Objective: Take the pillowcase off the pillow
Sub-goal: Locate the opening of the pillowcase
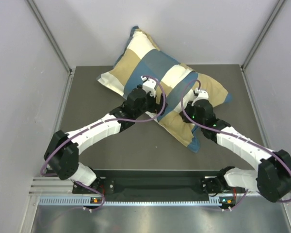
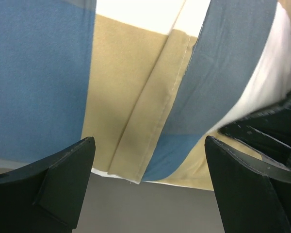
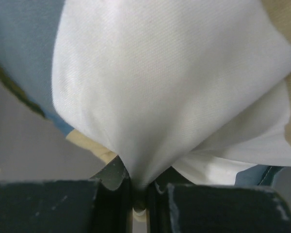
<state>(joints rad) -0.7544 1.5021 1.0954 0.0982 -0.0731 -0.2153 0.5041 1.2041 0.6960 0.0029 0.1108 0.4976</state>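
I should next use my left gripper to grab the pillowcase by its tan stitched hem (image 2: 150, 121), so the pillow inside stays free to slide out.
The pillowcase (image 1: 150, 63), checked in blue, tan and cream, covers the pillow and lies slantwise across the grey table (image 1: 87, 97). My left gripper (image 1: 152, 92) rests at its near edge, open; in the left wrist view the gripper (image 2: 150, 184) has its fingers wide apart, just short of the tan stitched hem (image 2: 150, 121), touching nothing. My right gripper (image 1: 196, 99) is at the pillowcase's right part. In the right wrist view the gripper (image 3: 140, 194) is shut on a pinched fold of plain white fabric, seemingly the pillow (image 3: 160, 87), which bulges out between blue and tan cloth (image 3: 19, 43).
Grey walls (image 1: 19, 73) enclose the table on three sides, and the pillowcase's far corner leans against the back wall. Bare grey table (image 1: 150, 150) shows between the two arms. The right gripper's black body (image 2: 266, 131) shows in the left wrist view.
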